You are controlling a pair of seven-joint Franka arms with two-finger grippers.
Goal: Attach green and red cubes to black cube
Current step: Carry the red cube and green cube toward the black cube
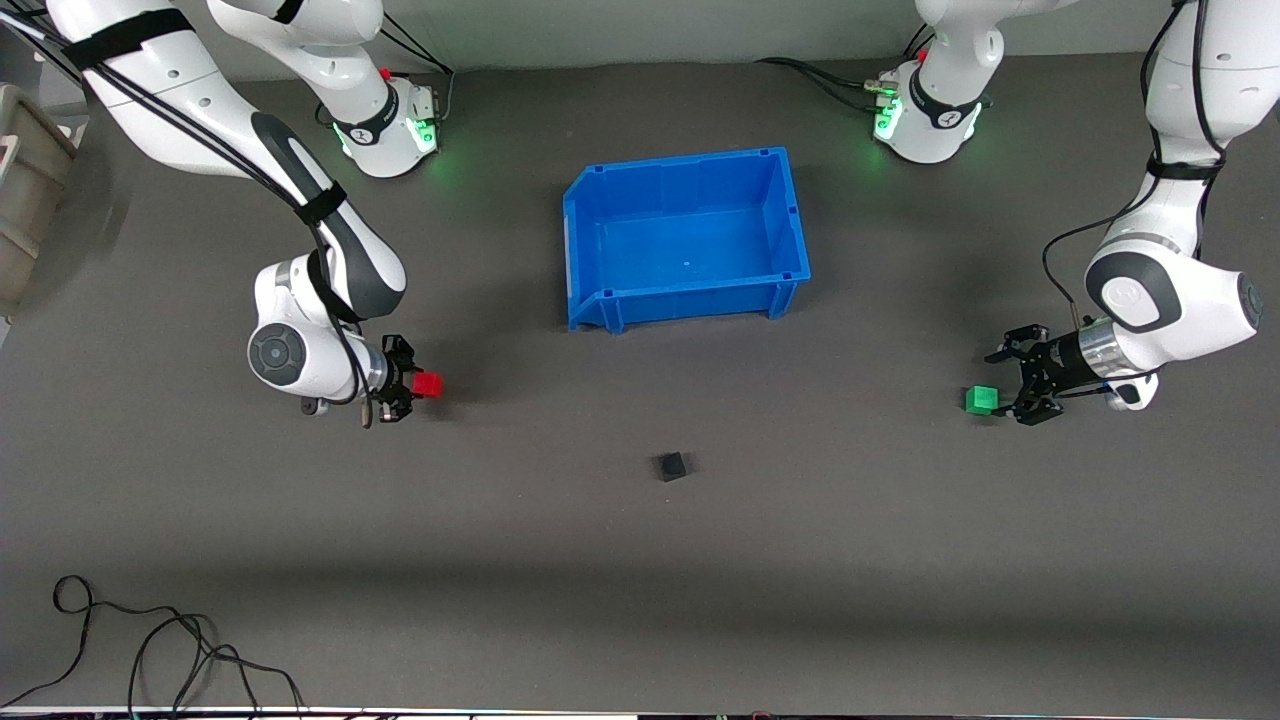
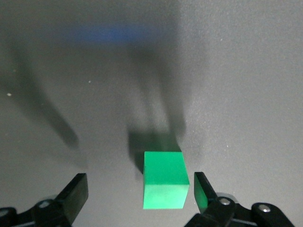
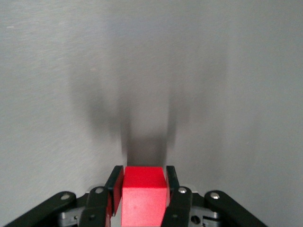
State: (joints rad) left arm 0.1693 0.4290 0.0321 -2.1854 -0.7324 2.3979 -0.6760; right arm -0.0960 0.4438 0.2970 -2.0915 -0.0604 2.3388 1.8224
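My left fingers straddle the green cube and should close.
The black cube [image 1: 672, 466] lies alone on the grey mat, nearer the front camera than the blue bin. My right gripper [image 1: 412, 385] is shut on the red cube [image 1: 429, 384] and holds it low over the mat toward the right arm's end. In the right wrist view the red cube [image 3: 143, 194] sits clamped between the fingers of my right gripper [image 3: 142, 174]. My left gripper [image 1: 1015, 388] is open at the green cube [image 1: 982, 400], which rests on the mat toward the left arm's end. In the left wrist view the green cube [image 2: 164, 184] lies between the spread fingers of my left gripper [image 2: 141, 191], close to one finger [image 2: 202, 189].
An empty blue bin [image 1: 680, 165] stands mid-table, closer to the robots' bases than the black cube. A loose black cable [image 1: 150, 640] lies near the table's front edge at the right arm's end. A beige box [image 1: 25, 190] stands off the mat there.
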